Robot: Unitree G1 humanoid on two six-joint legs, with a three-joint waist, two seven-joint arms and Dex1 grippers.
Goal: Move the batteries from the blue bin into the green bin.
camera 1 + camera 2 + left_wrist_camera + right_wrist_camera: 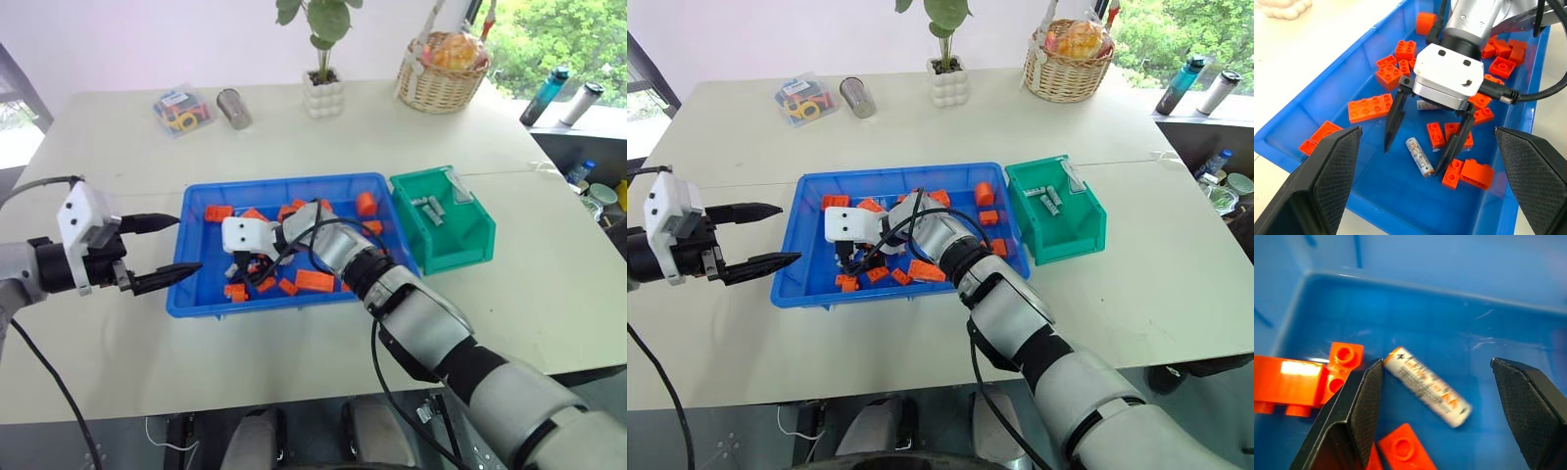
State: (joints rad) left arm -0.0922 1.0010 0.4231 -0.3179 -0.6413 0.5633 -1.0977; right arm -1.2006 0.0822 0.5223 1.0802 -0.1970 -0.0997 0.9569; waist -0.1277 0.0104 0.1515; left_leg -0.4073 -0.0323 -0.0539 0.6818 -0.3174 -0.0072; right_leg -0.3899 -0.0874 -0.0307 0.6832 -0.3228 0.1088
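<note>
The battery is between my right gripper's fingers, which reach down beside it near the bottom of the blue bin in the right wrist view. My right gripper should close. Closing now would hold it.
The blue bin [274,305] lies mid-table, strewn with orange bricks [315,281]. One grey-silver battery [1419,156] rests on its floor near the left end. My right gripper [1415,159] is down inside the bin, open, one fingertip on each side of that battery [1427,387] without touching it. Just outside the bin's left rim, my left gripper [186,245] hovers open, holding nothing. The green bin [460,245] stands against the blue bin's right end, with a few batteries [427,208] lying inside it.
Along the table's far edge are a wicker basket [441,73], a plant in a white pot [323,93], a metal cup [233,108] and a clear box of small parts [181,110]. Bottles [544,95] stand beyond the right corner.
</note>
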